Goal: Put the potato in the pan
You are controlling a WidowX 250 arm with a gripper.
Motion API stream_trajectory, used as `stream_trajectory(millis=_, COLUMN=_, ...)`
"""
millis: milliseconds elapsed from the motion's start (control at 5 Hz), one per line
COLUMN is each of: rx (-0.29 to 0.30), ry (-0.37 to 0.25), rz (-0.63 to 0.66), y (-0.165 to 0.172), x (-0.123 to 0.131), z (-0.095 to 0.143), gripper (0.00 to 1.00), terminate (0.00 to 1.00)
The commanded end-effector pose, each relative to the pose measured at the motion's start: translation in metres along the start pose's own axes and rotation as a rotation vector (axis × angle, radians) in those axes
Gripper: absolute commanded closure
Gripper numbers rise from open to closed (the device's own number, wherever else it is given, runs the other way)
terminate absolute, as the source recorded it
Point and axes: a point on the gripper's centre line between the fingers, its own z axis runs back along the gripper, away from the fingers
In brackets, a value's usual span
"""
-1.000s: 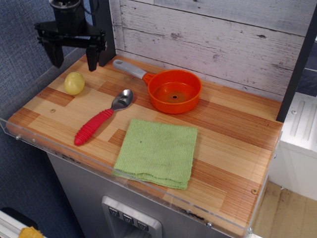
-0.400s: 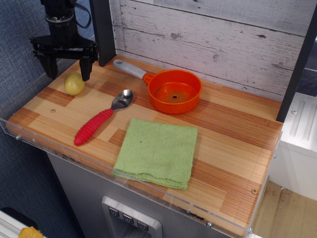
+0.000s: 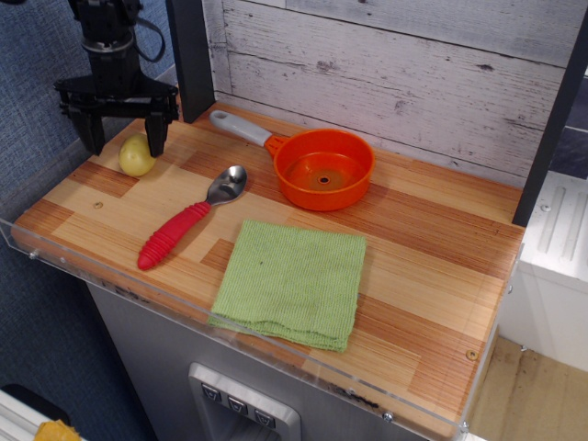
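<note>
The robot has to put the potato in the orange pan (image 3: 324,168), so the gripper should next grab the pale yellow-green potato by its rounded sides.
The potato (image 3: 135,156), a small pale yellow-green ball, lies on the wooden counter at the far left. My gripper (image 3: 123,144) is black, open, and hangs just above and behind the potato, with one finger on each side of it. The right finger (image 3: 156,132) overlaps the potato's upper right edge; whether it touches I cannot tell. The orange pan (image 3: 324,168) with a grey-white handle (image 3: 238,127) stands empty at the back middle, well to the right of the gripper.
A spoon (image 3: 190,218) with a red handle lies between potato and pan. A folded green cloth (image 3: 292,281) lies at the front middle. A black post (image 3: 190,55) stands right of the gripper. A clear acrylic rim (image 3: 55,262) edges the counter.
My gripper has moved down and to the left, from above the counter's back left to around the potato. It stays open. The potato, pan, spoon and cloth have not moved.
</note>
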Motion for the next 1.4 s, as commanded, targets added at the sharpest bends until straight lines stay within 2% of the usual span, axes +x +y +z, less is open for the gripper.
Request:
stream_trajectory(millis=0, rx=-0.020, ry=-0.069, rz=0.057, y=0.010, x=0.004, z=0.009, gripper=0.00, terminate=0.00)
stream_trajectory(millis=400, rx=-0.029, ry=-0.055, rz=0.061, y=0.010, x=0.003, z=0.002, gripper=0.00, terminate=0.00)
stream_trajectory(millis=600, rx=-0.034, ry=-0.060, rz=0.063, y=0.010, x=0.003, z=0.002, gripper=1.00, terminate=0.00)
stream_trajectory(millis=800, rx=-0.037, ry=-0.067, rz=0.073, y=0.011, x=0.002, z=0.003, gripper=1.00, terminate=0.00)
stream_trajectory(millis=1000, rx=-0.003, ry=-0.059, rz=0.093, y=0.012, x=0.001, z=0.009, gripper=1.00, terminate=0.00)
stream_trajectory(millis=1200, rx=-0.002, ry=-0.068, rz=0.108, y=0.014, x=0.000, z=0.013, gripper=1.00, terminate=0.00)
